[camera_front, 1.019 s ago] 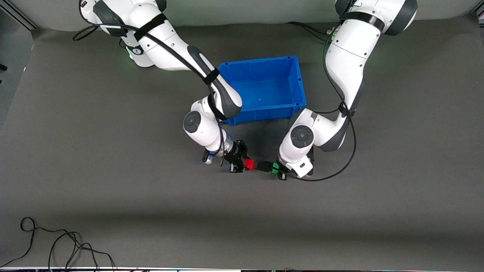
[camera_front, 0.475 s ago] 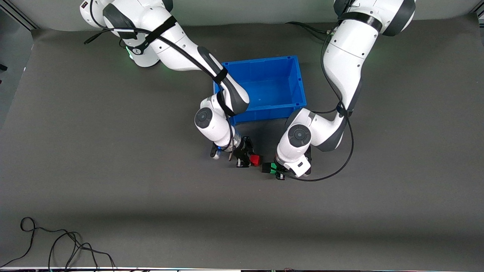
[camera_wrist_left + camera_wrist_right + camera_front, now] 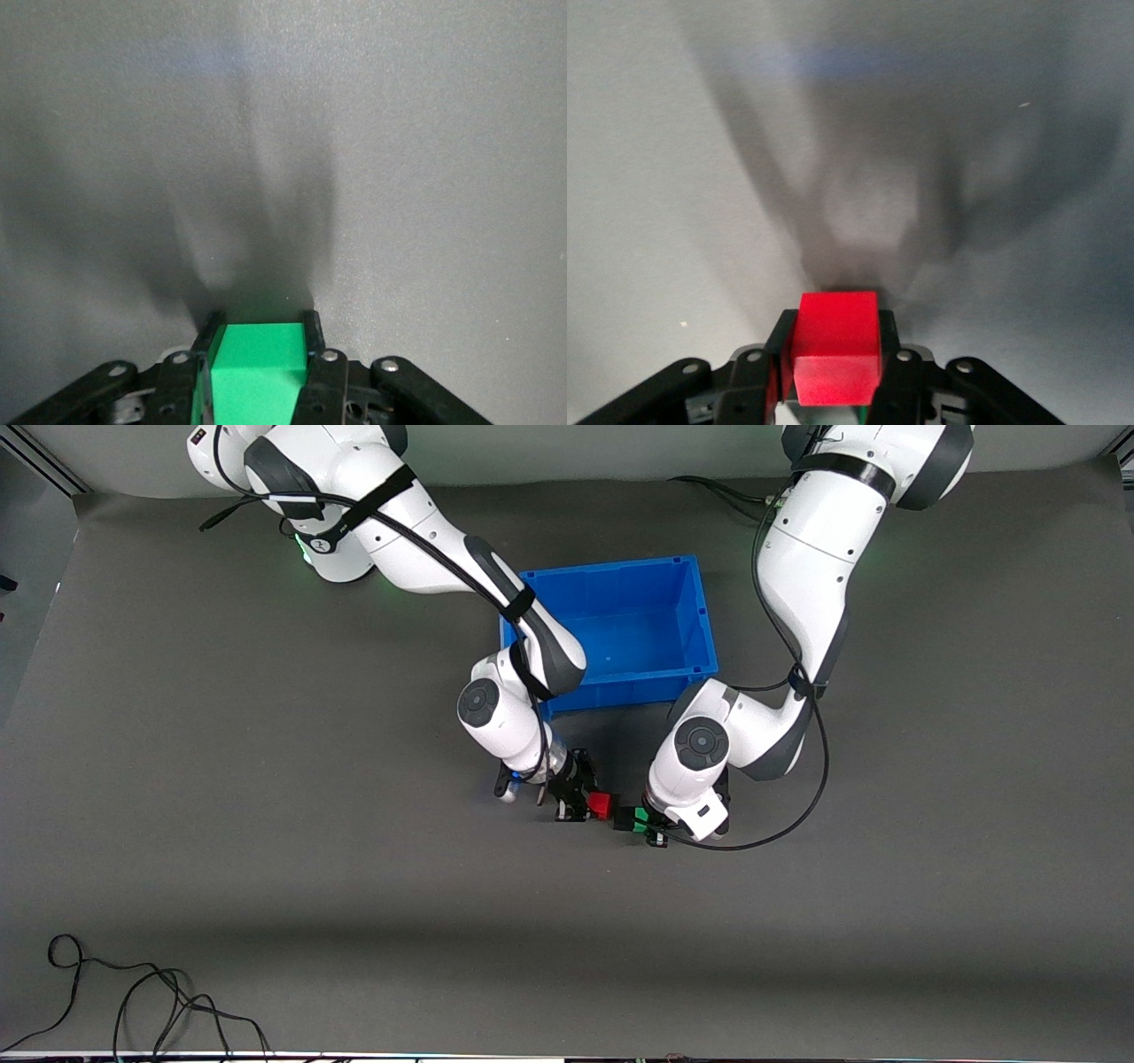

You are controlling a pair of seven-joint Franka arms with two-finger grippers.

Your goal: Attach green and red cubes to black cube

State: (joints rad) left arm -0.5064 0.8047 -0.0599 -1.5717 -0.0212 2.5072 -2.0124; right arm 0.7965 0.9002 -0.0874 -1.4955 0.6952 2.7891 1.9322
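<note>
My left gripper is ready to open, as the green cube [image 3: 643, 825] sits low against the black cube [image 3: 625, 817] and the green cube would stay on the tabletop.
My right gripper [image 3: 590, 807] is shut on the red cube [image 3: 601, 804], over the grey mat beside the blue bin [image 3: 620, 691]. My left gripper [image 3: 653, 829] is shut on the green cube [image 3: 643, 825]. The black cube sits against the green cube, between it and the red one. The red cube is right up against the black cube; I cannot tell whether they touch. In the right wrist view the red cube [image 3: 835, 350] fills the gripper [image 3: 835, 323]. In the left wrist view the green cube [image 3: 259, 372] fills the gripper [image 3: 262, 329].
The blue bin stands farther from the front camera than the cubes, with nothing in it. A loose black cable [image 3: 133, 1001] lies at the near edge toward the right arm's end. Grey mat [image 3: 354, 886] covers the table.
My right gripper has carried the red cube toward the left gripper, closing the gap to the black cube. The left gripper has shifted slightly toward it with the green cube.
</note>
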